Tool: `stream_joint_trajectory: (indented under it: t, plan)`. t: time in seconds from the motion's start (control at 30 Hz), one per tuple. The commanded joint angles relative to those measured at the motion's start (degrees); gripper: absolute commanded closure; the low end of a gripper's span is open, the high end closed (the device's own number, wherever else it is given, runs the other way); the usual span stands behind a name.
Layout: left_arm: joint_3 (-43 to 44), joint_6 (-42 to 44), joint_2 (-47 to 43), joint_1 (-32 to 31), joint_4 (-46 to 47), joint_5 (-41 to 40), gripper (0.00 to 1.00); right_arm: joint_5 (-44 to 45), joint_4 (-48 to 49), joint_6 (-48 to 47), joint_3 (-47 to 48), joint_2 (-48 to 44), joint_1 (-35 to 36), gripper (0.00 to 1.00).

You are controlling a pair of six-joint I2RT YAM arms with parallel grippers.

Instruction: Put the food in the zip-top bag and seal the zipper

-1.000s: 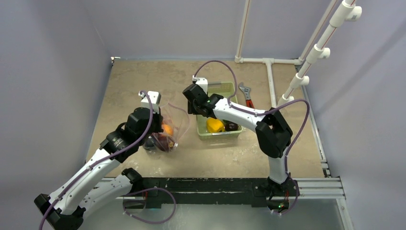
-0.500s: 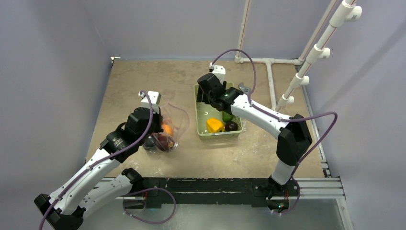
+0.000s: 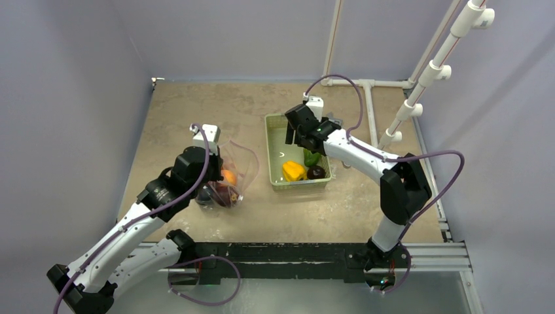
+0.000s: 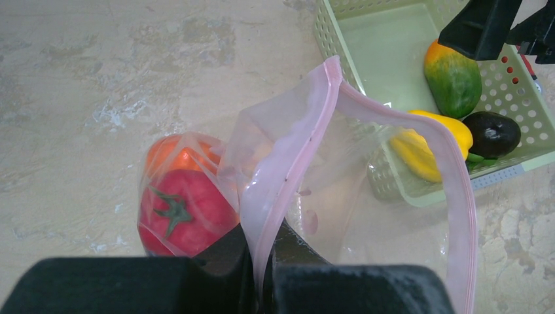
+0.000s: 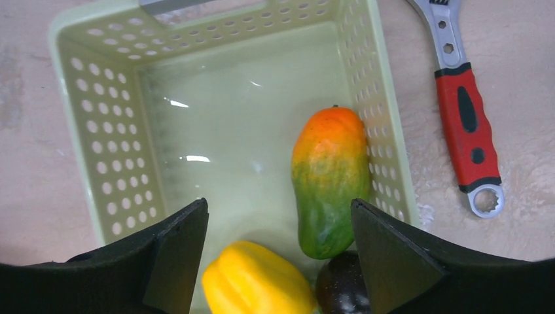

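I should next grab the green-and-orange piece (image 5: 330, 180) across its narrow sides with my right gripper. The piece's orange end then stays free to enter the bag's opening.
The clear zip-top bag (image 3: 237, 171) lies left of centre with its mouth gaping. My left gripper (image 4: 265, 265) is shut on the pink zipper (image 4: 298, 140) and holds one lip up. Inside the bag are a red tomato (image 4: 180, 212) and an orange (image 4: 175, 152). More food lies in the green basket (image 5: 118, 144): a green-and-orange piece (image 5: 330, 180), a yellow pepper (image 5: 258, 281) and a dark avocado (image 5: 340, 289). My right gripper (image 5: 280, 252) hangs open above these three, touching none of them.
A red-handled wrench (image 5: 466, 121) lies on the table just right of the basket. White pipes (image 3: 368, 86) run along the back and up the right side. Bare tabletop lies in front of the basket and the bag.
The right arm has swung rightward from beside the bag to over the basket, and its jaws have widened. The left arm and the bag have stayed still.
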Motion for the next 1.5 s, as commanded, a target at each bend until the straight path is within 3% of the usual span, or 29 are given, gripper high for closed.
stream_joint_trajectory:
  t: [0.0, 0.67, 1.17, 1.27, 1.47]
  plan:
    - [-0.3, 0.1, 0.1, 0.2, 1.7, 0.2, 1.0, 0.0, 2.2, -1.3, -1.5, -0.6, -1.1, 0.17]
    - [-0.2, 0.2, 0.0, 0.2, 1.6, -0.1, 1.0, 0.7, 5.0, -1.9, -4.4, 5.1, -2.8, 0.04]
    - [-0.2, 0.2, 0.4, 0.2, 1.6, -0.1, 1.0, -1.1, 8.1, -2.9, -4.4, 10.5, -3.2, 0.02]
    - [-0.2, 0.2, 0.5, 0.1, 1.6, -0.1, 1.0, -1.7, 8.8, -3.1, -4.4, 10.6, -3.2, 0.08]
    - [-0.2, 0.3, 0.7, 0.1, 1.6, -0.1, 1.0, -2.1, 8.7, -3.7, -4.1, 10.1, -3.2, 0.35]
